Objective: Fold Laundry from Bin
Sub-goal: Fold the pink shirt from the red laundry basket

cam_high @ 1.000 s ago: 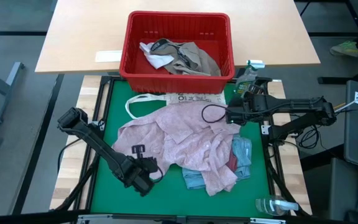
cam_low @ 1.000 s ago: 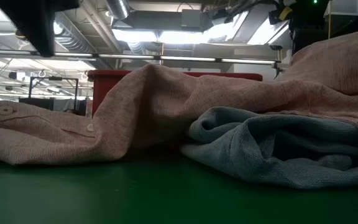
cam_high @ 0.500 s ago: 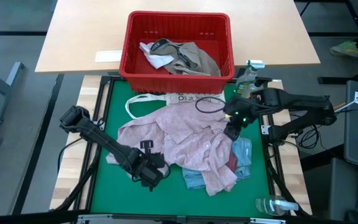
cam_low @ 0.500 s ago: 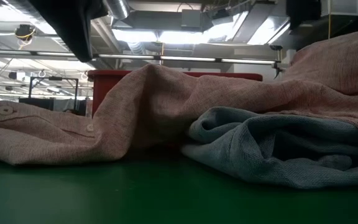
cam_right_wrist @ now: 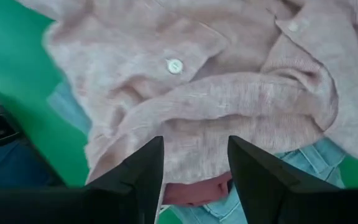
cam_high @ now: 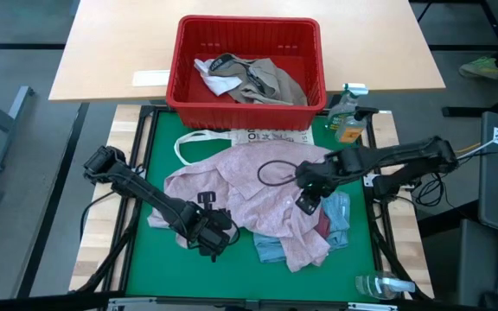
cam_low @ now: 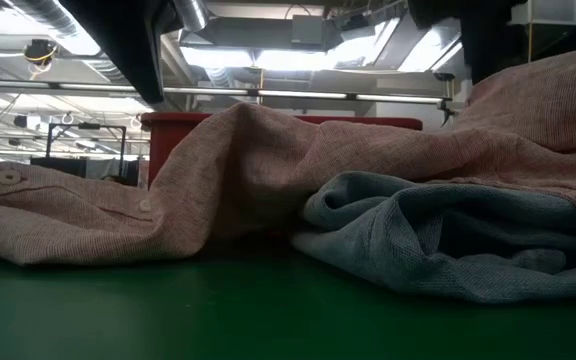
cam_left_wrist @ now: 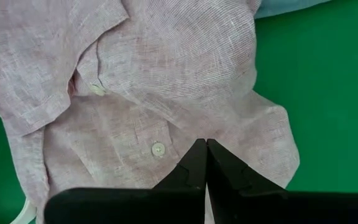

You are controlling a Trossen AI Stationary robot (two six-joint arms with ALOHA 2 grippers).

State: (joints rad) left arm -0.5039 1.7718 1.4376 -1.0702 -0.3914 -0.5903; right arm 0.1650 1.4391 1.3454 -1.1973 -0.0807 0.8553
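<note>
My right gripper should next grab the crumpled pale pink shirt by its loose open edge to spread the shirt for folding.
A crumpled pale pink shirt lies on the green mat, over a light blue garment and a maroon piece. The red bin stands at the far edge with khaki-grey and white laundry in it. My left gripper is shut and hangs over the shirt's near left part, with no cloth between its fingers. My right gripper is open and points down over the shirt's right part, above the maroon piece.
A white printed tote bag lies flat between the bin and the shirt, its strap looped to the left. Bottles stand at the far right and near right. A black cable loop hangs over the shirt.
My right gripper has swung from beside the bin's right corner toward the table's near left, out over the pink shirt, and has tipped and rolled so that it points down. My left gripper has drifted a little toward the table's right. The laundry has kept still.
</note>
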